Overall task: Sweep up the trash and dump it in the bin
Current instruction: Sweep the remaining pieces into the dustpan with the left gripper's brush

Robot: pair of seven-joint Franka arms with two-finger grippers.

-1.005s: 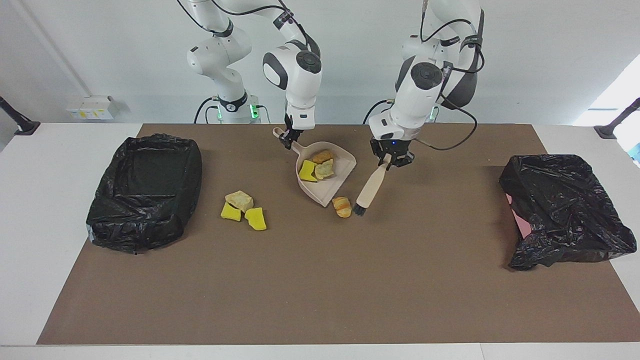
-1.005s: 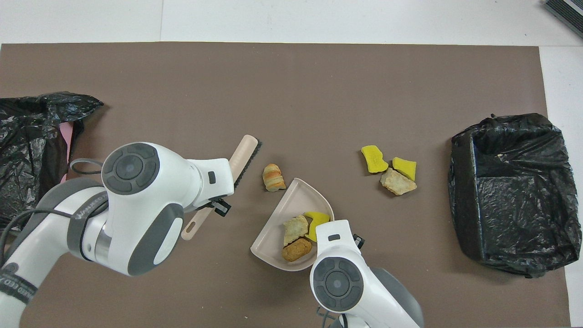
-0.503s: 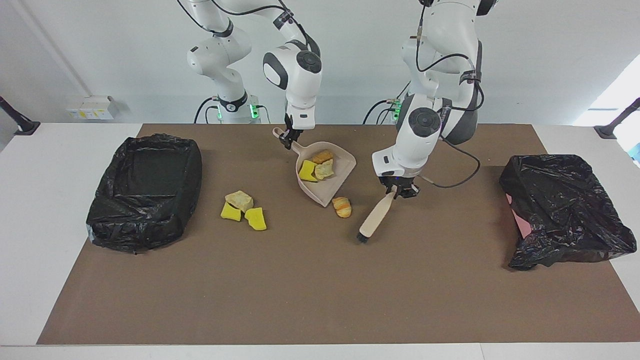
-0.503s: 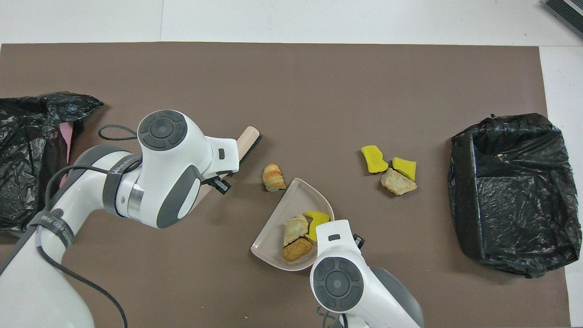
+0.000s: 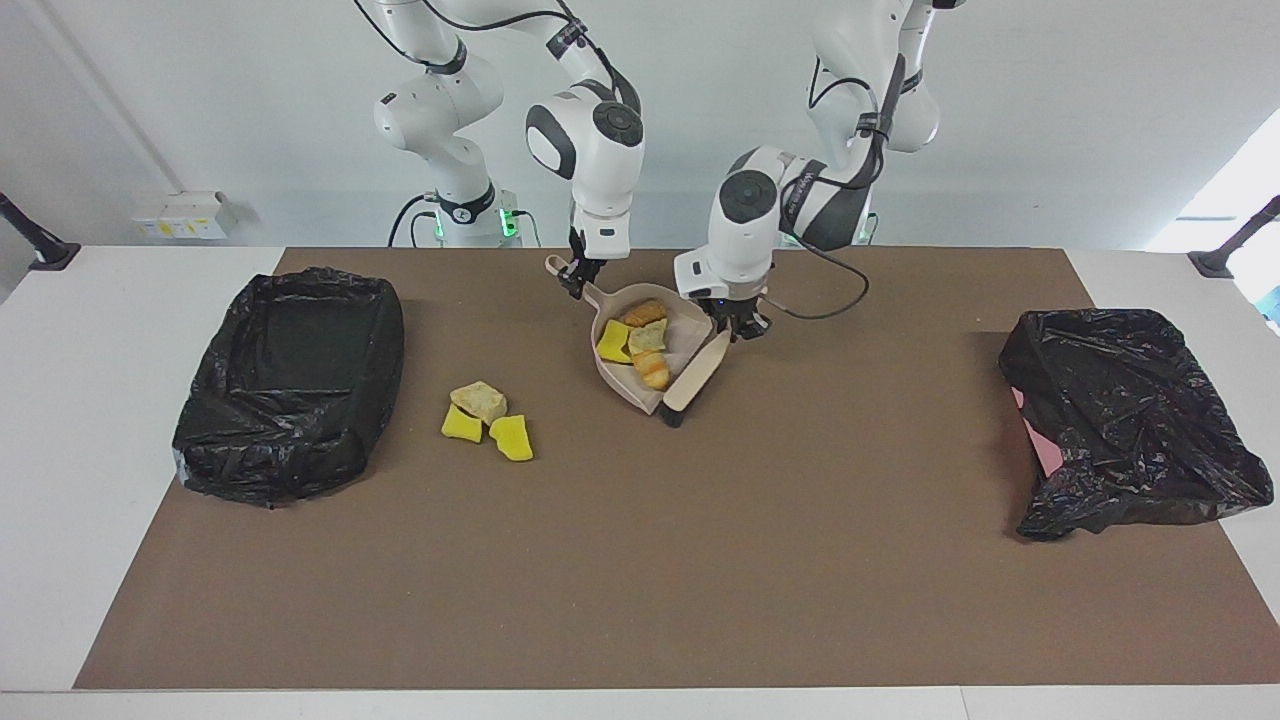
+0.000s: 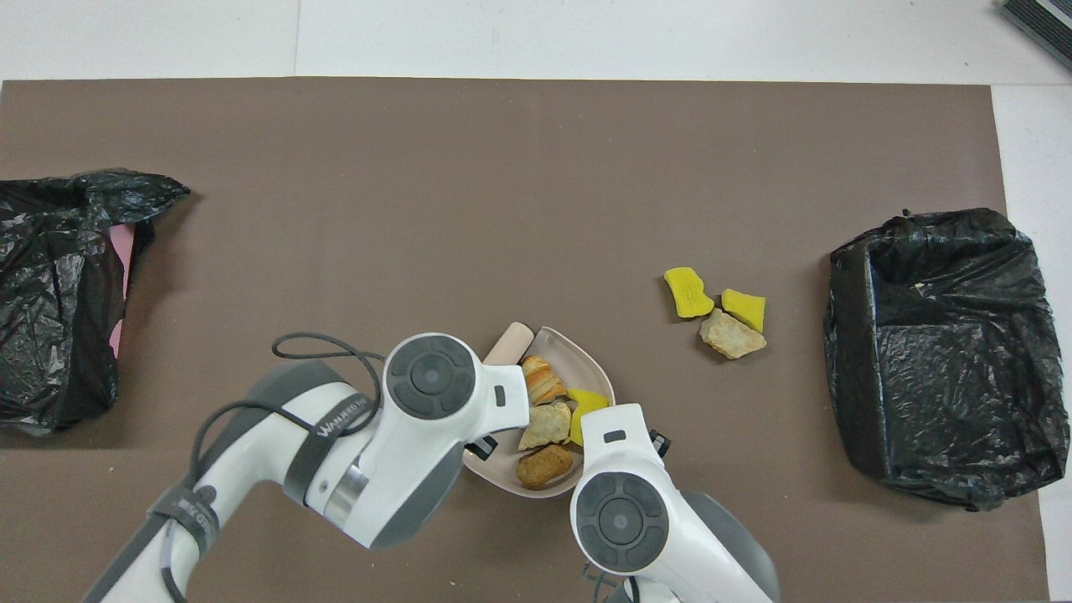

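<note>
The beige brush (image 6: 510, 342) is angled over the dustpan's rim, so my left gripper needs to move about 11 cm back toward my base and lower about 1 cm to lay the brush on the brown mat before opening.
My right gripper (image 5: 577, 275) is shut on the handle of the beige dustpan (image 5: 628, 388), which rests on the brown mat. In the pan lie several pieces of trash: a yellow sponge bit (image 5: 613, 342), a beige chunk (image 5: 648, 337), an orange-brown chunk (image 5: 645, 313) and a striped bread piece (image 5: 653, 370). My left gripper (image 5: 740, 325) is shut on the beige brush (image 5: 697, 373), whose bristles (image 5: 672, 415) stand at the pan's mouth. Three more scraps (image 5: 478, 400) (image 6: 731, 333) lie on the mat between the pan and the black-lined bin (image 5: 290, 370).
The bin (image 6: 938, 352) sits toward the right arm's end of the table. A second crumpled black bag (image 5: 1130, 420) (image 6: 59, 293) with some pink showing lies toward the left arm's end. The brown mat (image 5: 640, 560) covers most of the table.
My left gripper drew the brush out past the striped bread piece, then swept toward the dustpan, pushing that piece into the pan. The right arm and the dustpan stayed put.
</note>
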